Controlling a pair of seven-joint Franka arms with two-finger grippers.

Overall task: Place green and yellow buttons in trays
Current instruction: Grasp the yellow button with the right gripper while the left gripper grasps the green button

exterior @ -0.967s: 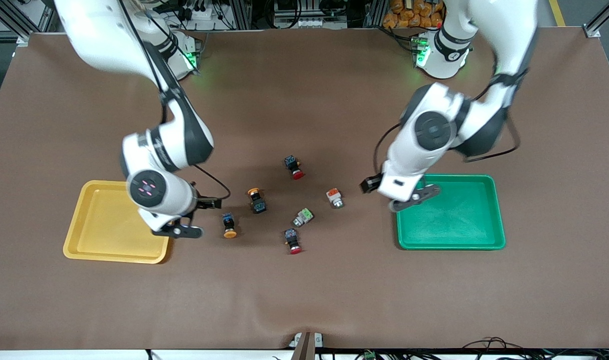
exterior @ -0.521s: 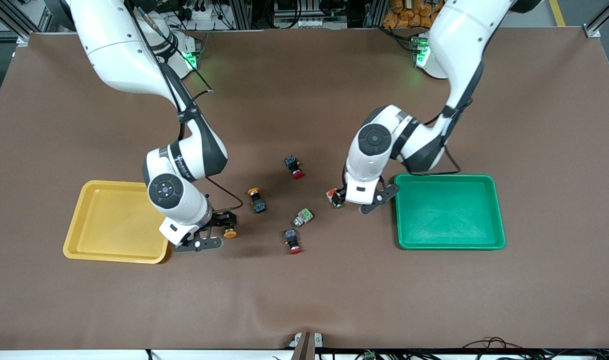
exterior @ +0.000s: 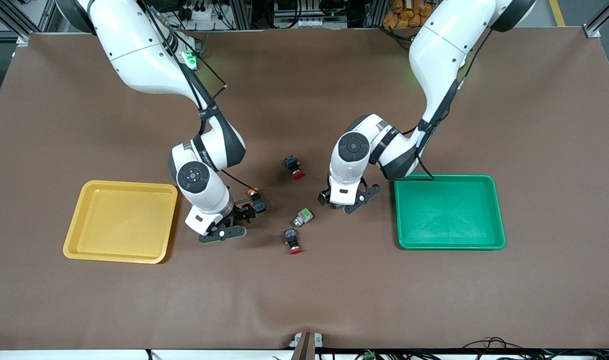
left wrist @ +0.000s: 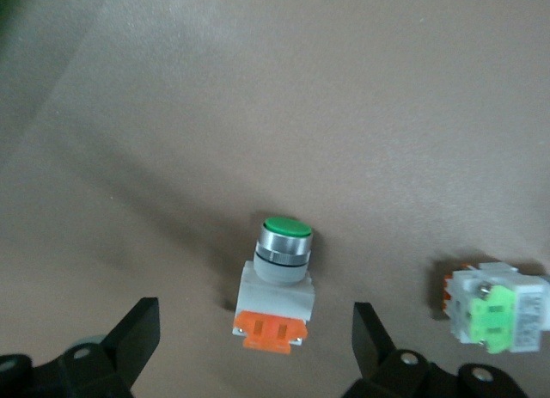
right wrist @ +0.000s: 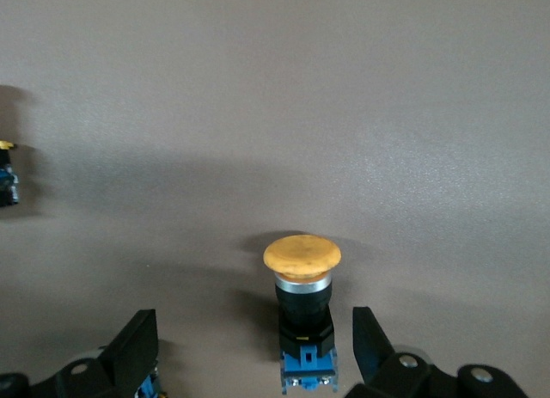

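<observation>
My right gripper takes the orange-yellow capped button by its black-blue body next, to place it in the yellow tray.
My right gripper is open, low over an orange-yellow capped button on a black-blue body that lies between its fingers without touching them. My left gripper is open, low over a silver button with an orange block and green cap, also untouched. In the front view both these buttons are mostly hidden under the grippers. A second yellow-capped button lies beside the right gripper. A silver button with a light-green block lies between the grippers, and shows in the left wrist view. The yellow tray and green tray hold nothing.
Two black-bodied buttons with red caps lie in the middle, one farther from the front camera than the two grippers, one nearer. Part of another button shows at the edge of the right wrist view. Brown mat covers the table.
Both arms swung in toward the middle. The right gripper went from the yellow tray's edge to the yellow-capped button. The left gripper went from the green tray's edge to the orange-block button.
</observation>
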